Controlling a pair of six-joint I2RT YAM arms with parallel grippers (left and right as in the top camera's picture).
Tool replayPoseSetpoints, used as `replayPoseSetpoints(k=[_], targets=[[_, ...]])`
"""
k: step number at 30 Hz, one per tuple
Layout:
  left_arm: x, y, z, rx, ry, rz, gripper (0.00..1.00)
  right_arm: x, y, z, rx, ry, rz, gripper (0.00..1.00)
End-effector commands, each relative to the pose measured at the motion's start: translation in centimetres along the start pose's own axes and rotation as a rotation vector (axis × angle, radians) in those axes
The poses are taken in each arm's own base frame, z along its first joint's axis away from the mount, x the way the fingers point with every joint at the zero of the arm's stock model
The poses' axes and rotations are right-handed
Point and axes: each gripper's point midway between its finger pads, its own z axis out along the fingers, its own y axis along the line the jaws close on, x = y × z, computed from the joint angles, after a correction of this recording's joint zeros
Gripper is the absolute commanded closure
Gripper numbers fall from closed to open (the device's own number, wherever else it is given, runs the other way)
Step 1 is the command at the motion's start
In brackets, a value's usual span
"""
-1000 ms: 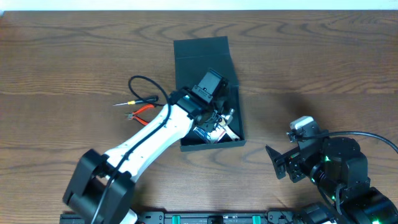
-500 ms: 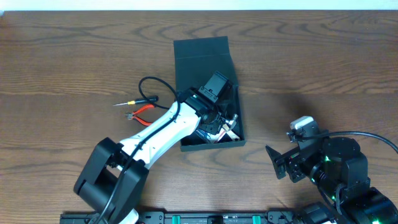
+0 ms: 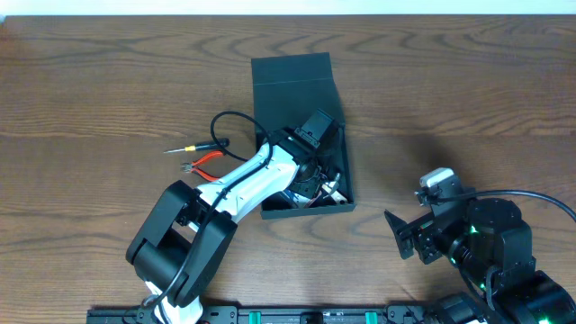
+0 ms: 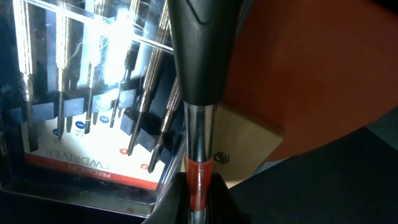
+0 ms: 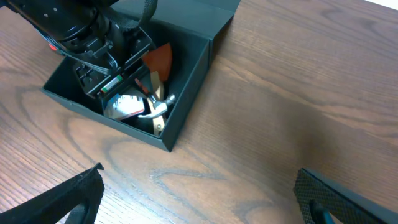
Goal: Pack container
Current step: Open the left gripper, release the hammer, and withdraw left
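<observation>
The black-handled tool's metal stem spans the clear case's edge within the container's sides, so it is time for my left gripper to let go.
The dark teal-black container [image 3: 297,83] stands open mid-table, its flap lid lying back; it also shows in the right wrist view [image 5: 193,68]. My left gripper [image 3: 317,175] reaches down inside it and is shut [image 4: 198,186] on a tool with a black handle and a metal shaft with a red band [image 4: 198,130]. Beneath it in the box lie a clear case of precision screwdrivers [image 4: 87,118] and an orange-and-tan tool [image 4: 292,81]. My right gripper [image 5: 199,205] is open and empty over bare table to the right of the box.
Red-handled pliers [image 3: 205,160] and a small screwdriver with a yellow band [image 3: 183,148] lie on the wooden table [image 3: 108,81] left of the box. The left arm's black cable [image 3: 225,121] loops above them.
The left arm has pushed further right and deeper into the box with its tool. The right arm has not moved.
</observation>
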Motion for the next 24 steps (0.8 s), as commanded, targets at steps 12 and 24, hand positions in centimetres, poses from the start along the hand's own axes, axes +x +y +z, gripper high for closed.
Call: replayPoseSetpoints(k=[12, 24], targets=[[0.1, -3.5, -6.0, 0.196, -0.052, 0.014, 0.49, 0.0, 0.0, -0.1, -0.001, -0.005, 0.021, 0.01], [-10.2, 0.0, -19.8, 0.326, -0.5, -0.101, 0.02, 0.0, 0.0, -0.1, -0.001, -0.005, 0.021, 0.01]])
